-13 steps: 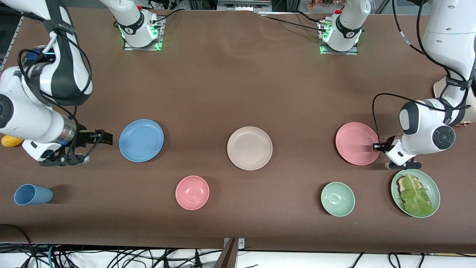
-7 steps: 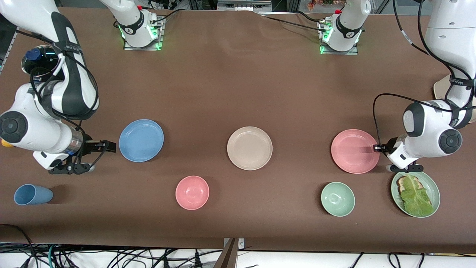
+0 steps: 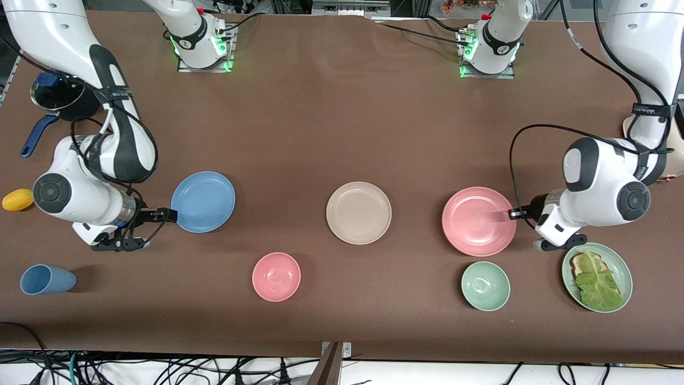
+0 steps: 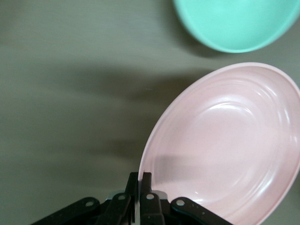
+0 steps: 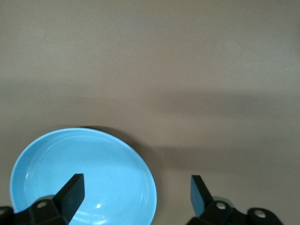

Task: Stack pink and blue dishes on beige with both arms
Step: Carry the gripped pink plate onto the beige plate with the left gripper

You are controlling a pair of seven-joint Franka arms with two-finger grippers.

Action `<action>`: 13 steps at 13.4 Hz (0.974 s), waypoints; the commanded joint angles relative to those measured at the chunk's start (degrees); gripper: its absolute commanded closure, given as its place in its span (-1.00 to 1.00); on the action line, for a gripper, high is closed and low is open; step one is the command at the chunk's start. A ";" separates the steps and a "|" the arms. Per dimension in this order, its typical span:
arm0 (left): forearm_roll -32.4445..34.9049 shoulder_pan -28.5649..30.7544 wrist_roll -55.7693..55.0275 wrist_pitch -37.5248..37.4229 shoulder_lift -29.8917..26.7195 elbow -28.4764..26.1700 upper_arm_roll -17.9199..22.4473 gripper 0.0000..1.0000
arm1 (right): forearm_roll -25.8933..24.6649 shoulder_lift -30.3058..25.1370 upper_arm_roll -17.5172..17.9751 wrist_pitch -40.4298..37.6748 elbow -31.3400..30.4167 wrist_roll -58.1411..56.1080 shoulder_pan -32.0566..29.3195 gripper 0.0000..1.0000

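The blue plate is wider than my open right gripper, so I'll grab its thin rim (image 3: 176,216) next.
The pink plate (image 3: 478,221) hangs tilted a little above the table, over the stretch between the beige plate (image 3: 358,213) and the left arm's end. My left gripper (image 3: 512,214) is shut on its rim, and the left wrist view shows the same grip of the left gripper (image 4: 139,180) on the pink plate (image 4: 225,145). The blue plate (image 3: 203,201) lies flat toward the right arm's end. My right gripper (image 3: 170,215) is open at its rim. In the right wrist view the right gripper (image 5: 136,192) has one finger over the blue plate (image 5: 84,178) and one beside it.
A pink bowl (image 3: 276,276), a green bowl (image 3: 485,286), a green plate with lettuce and bread (image 3: 620,267) and a blue cup (image 3: 47,279) stand nearer the camera. A yellow fruit (image 3: 17,199) and a dark pot (image 3: 53,96) sit at the right arm's end.
The left gripper has carried the pink plate up and toward the beige plate. The right gripper has come down toward the blue plate and now hangs over its rim.
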 commanded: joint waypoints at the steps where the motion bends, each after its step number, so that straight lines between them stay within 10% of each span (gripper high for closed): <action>1: -1.27 -1.00 -10.07 -1.74 -0.05 2.21 -5.11 1.00 | -0.59 -4.42 0.31 7.32 -10.02 -0.44 -0.51 -0.99; 13: -0.57 -21.47 -27.60 2.92 9.44 9.60 -4.17 1.00 | -0.33 -3.89 -0.57 18.95 -19.97 -0.88 -0.86 -0.72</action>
